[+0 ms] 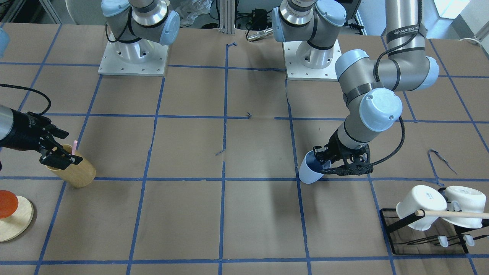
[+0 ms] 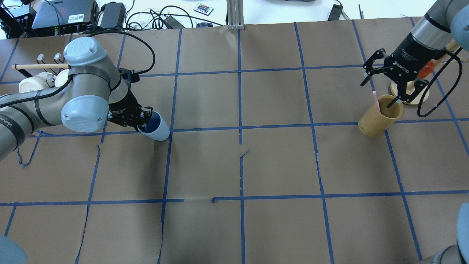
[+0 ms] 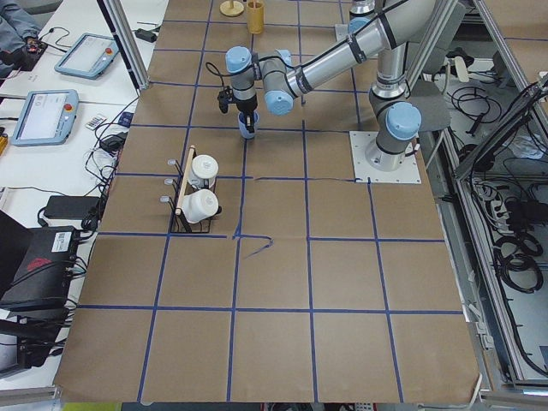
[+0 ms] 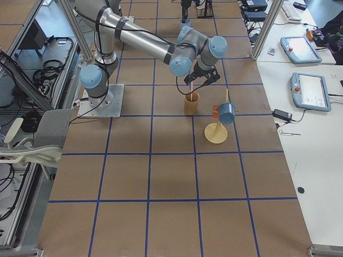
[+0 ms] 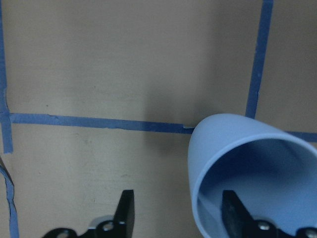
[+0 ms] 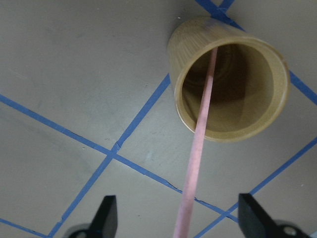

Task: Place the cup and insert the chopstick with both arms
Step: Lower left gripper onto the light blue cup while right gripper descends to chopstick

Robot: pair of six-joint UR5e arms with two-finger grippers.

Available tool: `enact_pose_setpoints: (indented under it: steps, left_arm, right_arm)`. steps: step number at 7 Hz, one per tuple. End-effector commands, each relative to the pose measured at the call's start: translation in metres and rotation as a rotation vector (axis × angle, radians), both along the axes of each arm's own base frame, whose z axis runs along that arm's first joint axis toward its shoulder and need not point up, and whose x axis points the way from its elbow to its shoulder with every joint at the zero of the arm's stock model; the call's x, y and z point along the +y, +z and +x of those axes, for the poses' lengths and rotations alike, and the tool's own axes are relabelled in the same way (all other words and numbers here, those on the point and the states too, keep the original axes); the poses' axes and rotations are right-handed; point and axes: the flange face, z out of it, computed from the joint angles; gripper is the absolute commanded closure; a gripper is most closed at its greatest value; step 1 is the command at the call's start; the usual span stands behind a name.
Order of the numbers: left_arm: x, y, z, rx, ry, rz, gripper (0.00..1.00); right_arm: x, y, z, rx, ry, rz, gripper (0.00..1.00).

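I should next grab the tan cup's pink chopstick with my right gripper by its protruding upper end (image 1: 75, 143), to insert it into the light blue cup (image 1: 306, 174).
The light blue cup (image 1: 306, 174) stands upright on the table, its dark blue mouth up at my left gripper (image 1: 325, 163); it also shows in the overhead view (image 2: 160, 129) and the left wrist view (image 5: 233, 144). The left gripper (image 5: 178, 213) is open and straddles the cup's rim, one finger inside, one outside and apart from the wall. The pale pink chopstick (image 6: 198, 139) leans in a tan wooden cup (image 6: 179, 64) at the table's other end (image 2: 377, 123). My right gripper (image 2: 379, 91) is open just above that cup, with the stick (image 2: 376, 99) loose between its fingers.
A black rack (image 1: 397, 229) with two white mugs and a long wooden dowel (image 1: 454, 214) stands near the left arm. A round wooden stand (image 1: 17, 219) with an orange piece sits beside the wooden cup. Both arm bases stand at the table's robot side.
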Motion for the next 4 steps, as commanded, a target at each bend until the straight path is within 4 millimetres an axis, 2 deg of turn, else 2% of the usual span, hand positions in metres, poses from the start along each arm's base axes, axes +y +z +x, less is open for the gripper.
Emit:
enact_pose_setpoints:
  steps: [1, 2, 3, 4]
  left_arm:
    - [0.002, 0.021, -0.010, 0.008, 0.004, -0.039, 1.00]
    - [-0.002, 0.045, -0.032, 0.021, -0.001, -0.081, 1.00]
    - [-0.002, 0.058, -0.084, 0.027, 0.068, -0.069, 1.00]
    - [0.007, 0.067, -0.156, 0.041, 0.115, -0.086, 1.00]
  right_arm:
    - [-0.001, -0.011, 0.000, -0.002, -0.022, 0.030, 0.29]
    - [-0.001, -0.011, 0.001, -0.015, -0.033, 0.030, 0.37]
    - [-0.002, -0.009, 0.004, -0.039, -0.045, 0.022, 0.45]
    - [-0.002, -0.009, 0.004, -0.044, -0.047, 0.020, 0.52]
